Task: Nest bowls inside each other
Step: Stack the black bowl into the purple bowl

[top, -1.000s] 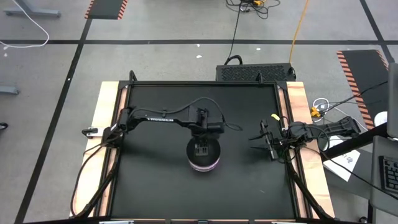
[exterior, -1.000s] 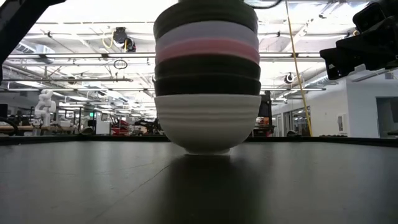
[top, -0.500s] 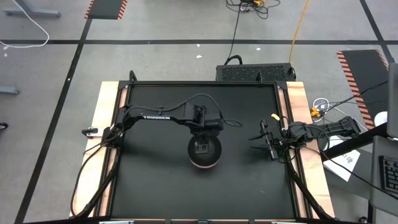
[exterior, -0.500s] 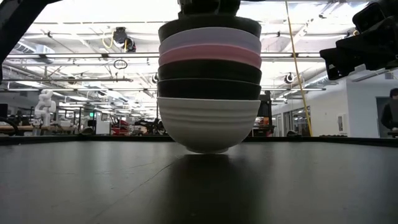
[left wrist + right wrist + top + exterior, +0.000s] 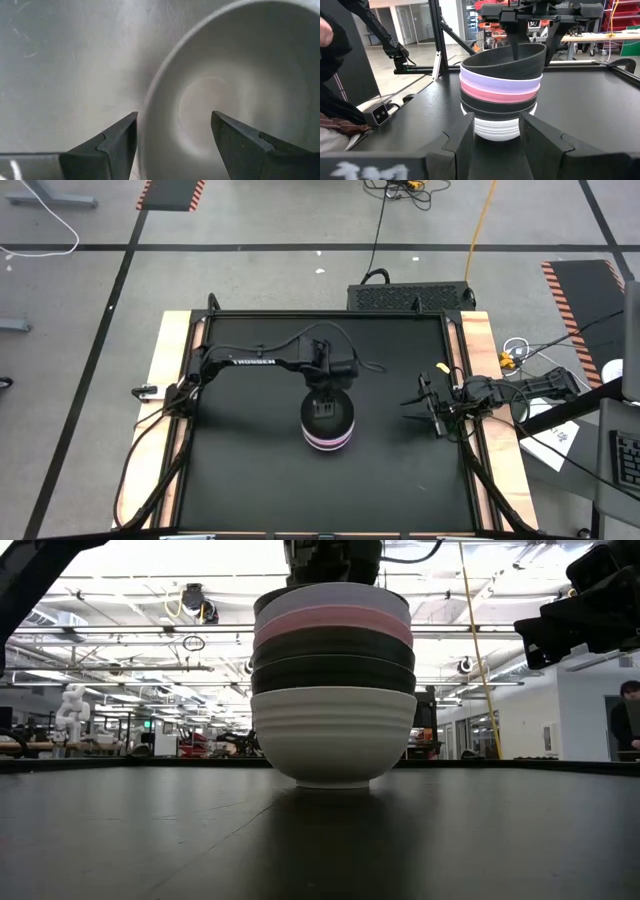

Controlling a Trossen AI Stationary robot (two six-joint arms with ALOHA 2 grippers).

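My left gripper grabs the top black bowl by its rim (image 5: 149,102) next, to settle that bowl into the lavender one.
Six bowls stand nested in one stack (image 5: 328,437) on the black table: white at the bottom (image 5: 333,730), two black, pink, lavender, and a black one on top (image 5: 495,65). The top bowl sits tilted in the lavender one. The white bowl's base rests on the table. My left gripper (image 5: 327,412) is above the stack, open, with one finger (image 5: 514,50) inside the top bowl and one (image 5: 553,47) outside its rim. My right gripper (image 5: 495,145) is open and empty near the table's right edge, pointing at the stack. My left gripper comes from above, pointing down, its fingers astride the top black bowl's rim (image 5: 150,115). The outer finger (image 5: 120,140) stands close beside the rim and the inner one (image 5: 235,140) stands off from the wall. I cannot tell whether either touches the bowl.
The black table top (image 5: 250,480) lies bare around the stack, with wooden edges at the left and right (image 5: 172,380). A black box (image 5: 410,296) and cables lie on the floor beyond the far edge. My right arm (image 5: 590,610) hangs at the right.
The stack was tipped on its rounded base and has settled level on the table. The top black bowl has tipped in the lavender one, its near side down and its far side raised. My left gripper has drawn slightly toward the far edge.
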